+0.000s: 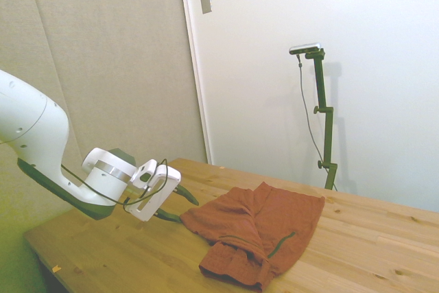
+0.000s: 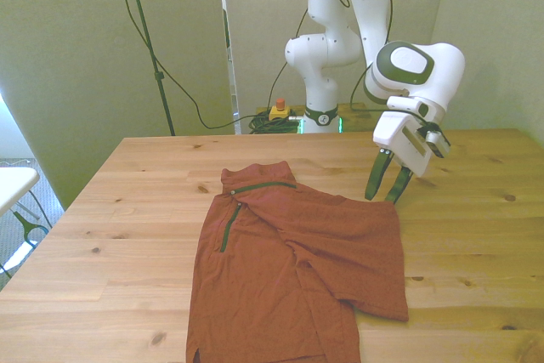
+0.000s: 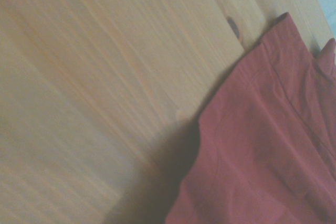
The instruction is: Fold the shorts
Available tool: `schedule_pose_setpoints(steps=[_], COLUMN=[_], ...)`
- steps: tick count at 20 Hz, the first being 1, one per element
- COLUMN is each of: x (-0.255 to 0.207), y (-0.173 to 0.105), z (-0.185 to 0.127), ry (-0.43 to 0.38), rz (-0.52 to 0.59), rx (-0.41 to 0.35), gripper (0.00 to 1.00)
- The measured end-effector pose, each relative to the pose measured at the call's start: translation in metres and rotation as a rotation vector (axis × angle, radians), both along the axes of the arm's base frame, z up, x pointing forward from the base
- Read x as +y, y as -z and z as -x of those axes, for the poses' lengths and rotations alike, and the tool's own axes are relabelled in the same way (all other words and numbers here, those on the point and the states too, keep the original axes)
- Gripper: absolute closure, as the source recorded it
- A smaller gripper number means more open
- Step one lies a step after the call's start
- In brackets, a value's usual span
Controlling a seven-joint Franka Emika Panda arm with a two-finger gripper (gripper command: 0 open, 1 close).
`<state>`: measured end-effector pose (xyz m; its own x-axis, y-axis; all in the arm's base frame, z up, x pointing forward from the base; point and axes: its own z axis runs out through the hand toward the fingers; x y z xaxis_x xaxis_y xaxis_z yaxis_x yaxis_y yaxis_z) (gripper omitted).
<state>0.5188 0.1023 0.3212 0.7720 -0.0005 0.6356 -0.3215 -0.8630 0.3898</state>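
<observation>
The shorts [image 2: 289, 269] lie spread flat, so my gripper should grab them next by the leg's outer edge [image 2: 387, 203], where the cloth ends at bare wood.
The rust-red shorts [image 2: 289, 269] lie spread on the wooden table [image 2: 127, 227], wrinkled, with thin dark green pocket trim near the waist. In the side view the shorts [image 1: 260, 228] lie just beyond my gripper [image 1: 177, 205]. My gripper [image 2: 384, 183] hangs just above the table at the shorts' edge on the front view's right, its dark fingers open with nothing between them. The wrist view shows a curved edge of the shorts [image 3: 262, 145] against bare wood.
Bare wood of the table [image 1: 103, 252] surrounds the shorts on all sides. A white chair edge [image 2: 13, 184] stands off the table at the front view's left. Cables and a small yellow and red device [image 2: 278, 110] lie by the arm's base behind the table.
</observation>
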Motion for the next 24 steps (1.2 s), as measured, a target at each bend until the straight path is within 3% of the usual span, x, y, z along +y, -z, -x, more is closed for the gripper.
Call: schedule_pose_setpoints(steps=[2, 3, 24], x=[-0.018, -0.025, -0.014], y=[0.0, 0.001, 0.014], z=[-0.01, -0.015, -0.035], ry=[0.034, 0.047, 0.019], rz=[-0.001, -0.005, -0.084], rx=[-0.005, -0.007, -0.044], gripper=[0.0, 1.0, 1.0])
